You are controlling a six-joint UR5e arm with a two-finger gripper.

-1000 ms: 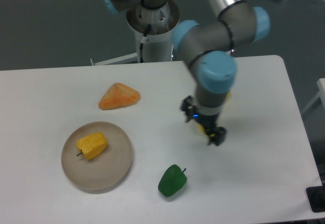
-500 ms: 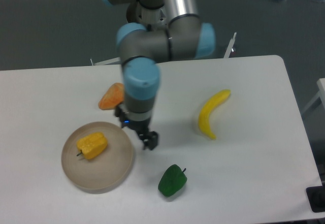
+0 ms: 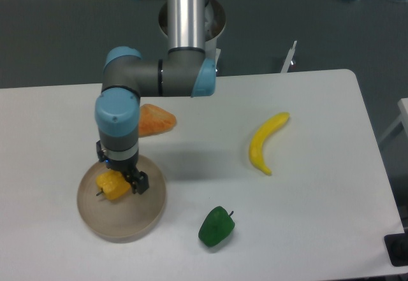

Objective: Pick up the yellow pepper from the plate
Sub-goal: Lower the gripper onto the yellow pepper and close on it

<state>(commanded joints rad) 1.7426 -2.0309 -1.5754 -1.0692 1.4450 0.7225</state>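
The robot's gripper will next grip the yellow pepper by its plump body (image 3: 114, 185), to lift the pepper off the round tan plate (image 3: 137, 220).
The yellow pepper (image 3: 110, 188) lies on the left part of the round tan plate (image 3: 137, 220), its dark stem pointing left. My gripper (image 3: 121, 171) hangs straight down over the plate, right on top of the pepper. Its jaws stand open, one finger (image 3: 140, 183) showing just right of the pepper and the other at the pepper's upper left. The gripper body hides the pepper's upper right part. I cannot tell whether the fingers touch the pepper.
An orange wedge (image 3: 159, 120) lies behind the arm, above the plate. A green pepper (image 3: 217, 225) sits right of the plate near the front edge. A banana (image 3: 262, 144) lies at the right middle of the white table (image 3: 319, 217).
The arm has swung left across the table, from over the banana, past the plate's right rim, to above the yellow pepper. The banana is now uncovered.
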